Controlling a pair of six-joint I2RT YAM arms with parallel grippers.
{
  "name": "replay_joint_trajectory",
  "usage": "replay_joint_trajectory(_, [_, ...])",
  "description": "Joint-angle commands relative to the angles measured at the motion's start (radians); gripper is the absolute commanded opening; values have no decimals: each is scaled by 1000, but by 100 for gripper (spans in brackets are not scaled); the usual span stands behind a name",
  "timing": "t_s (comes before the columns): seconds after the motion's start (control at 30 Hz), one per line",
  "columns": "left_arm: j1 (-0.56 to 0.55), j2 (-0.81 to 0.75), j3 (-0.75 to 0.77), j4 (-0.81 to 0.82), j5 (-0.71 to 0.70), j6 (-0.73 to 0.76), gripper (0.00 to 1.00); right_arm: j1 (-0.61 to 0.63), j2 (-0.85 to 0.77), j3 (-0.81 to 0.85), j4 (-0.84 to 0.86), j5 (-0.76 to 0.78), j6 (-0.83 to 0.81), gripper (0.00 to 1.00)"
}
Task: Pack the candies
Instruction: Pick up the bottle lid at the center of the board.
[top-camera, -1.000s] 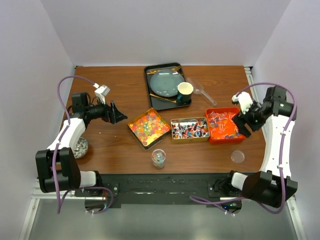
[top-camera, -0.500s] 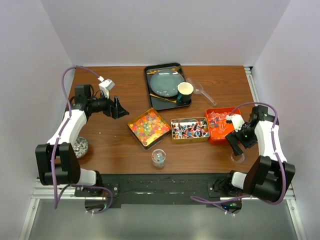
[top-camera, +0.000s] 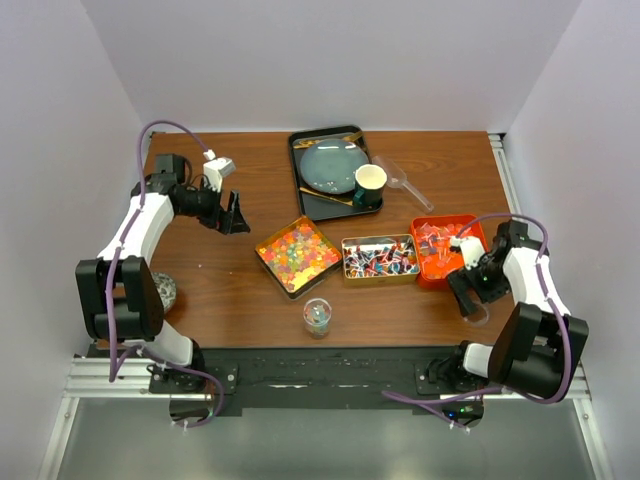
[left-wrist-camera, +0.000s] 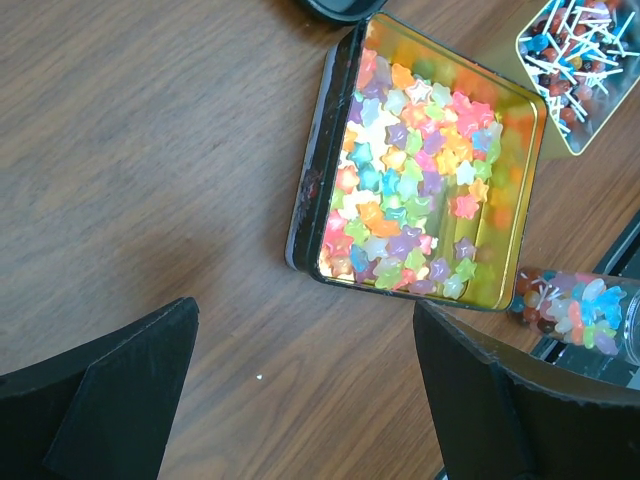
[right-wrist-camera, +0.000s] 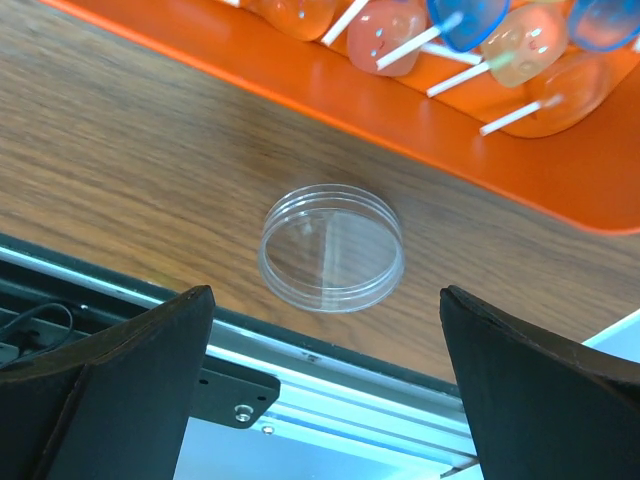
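The lid lies mostly beyond my right gripper's fingers, so it is too early to close on the lid. The right gripper lowers first.
Star-shaped candies fill a square tin (top-camera: 297, 255) (left-wrist-camera: 420, 170). A gold tin (top-camera: 380, 258) (left-wrist-camera: 590, 60) holds small wrapped lollipops, and an orange tray (top-camera: 445, 250) (right-wrist-camera: 450, 130) holds larger ones. A small clear jar (top-camera: 318, 317) (left-wrist-camera: 585, 310) with mixed candies stands near the front edge. Its clear lid (right-wrist-camera: 332, 248) lies flat by the front edge. My right gripper (top-camera: 470, 295) (right-wrist-camera: 327, 320) hangs open just above the lid, one finger on each side. My left gripper (top-camera: 235, 215) (left-wrist-camera: 305, 330) is open and empty over bare wood, left of the star tin.
A black tray (top-camera: 300, 150) at the back carries a grey plate and a green cup (top-camera: 369, 183). A clear scoop (top-camera: 400, 180) lies to its right. A silver ball (top-camera: 160, 293) sits by the left arm. The metal rail (right-wrist-camera: 300, 400) runs below the table's front edge.
My right arm swung from above the orange tray to the front edge over the lid, its jaws spreading wider. My left arm shifted slightly toward the back.
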Motion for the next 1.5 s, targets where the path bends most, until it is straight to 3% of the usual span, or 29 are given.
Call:
replay_joint_trajectory(0.0, [0, -14, 20, -2, -22, -13, 93, -1, -8, -44, 37, 42, 0, 99])
replay_joint_trajectory(0.2, [0, -41, -11, 24, -22, -36, 93, -1, 6, -88, 78, 93, -9, 99])
replay_joint_trajectory(0.6, [-1, -41, -38, 56, -8, -64, 93, -1, 93, -72, 107, 45, 15, 95])
replay_joint_trajectory(0.87, [-1, -38, -63, 79, -4, -82, 93, -1, 84, -107, 147, 65, -5, 83])
replay_joint_trajectory(0.97, [-1, -38, -70, 90, 1, -85, 92, -1, 63, -125, 164, 82, -22, 75])
replay_joint_trajectory(1.0, [-1, -38, -74, 91, 2, -88, 92, -1, 58, -128, 167, 87, -22, 67])
replay_joint_trajectory(1.13, [-1, -38, -84, 113, 13, -100, 92, -1, 56, -142, 163, 97, -25, 58])
replay_joint_trajectory(1.33, [-3, -35, -95, 143, 42, -120, 92, -1, -28, -75, 57, 85, -23, 52])
replay_joint_trajectory(1.47, [-3, -37, -132, 238, 108, -191, 91, 1, -102, 156, -163, -20, -43, 53])
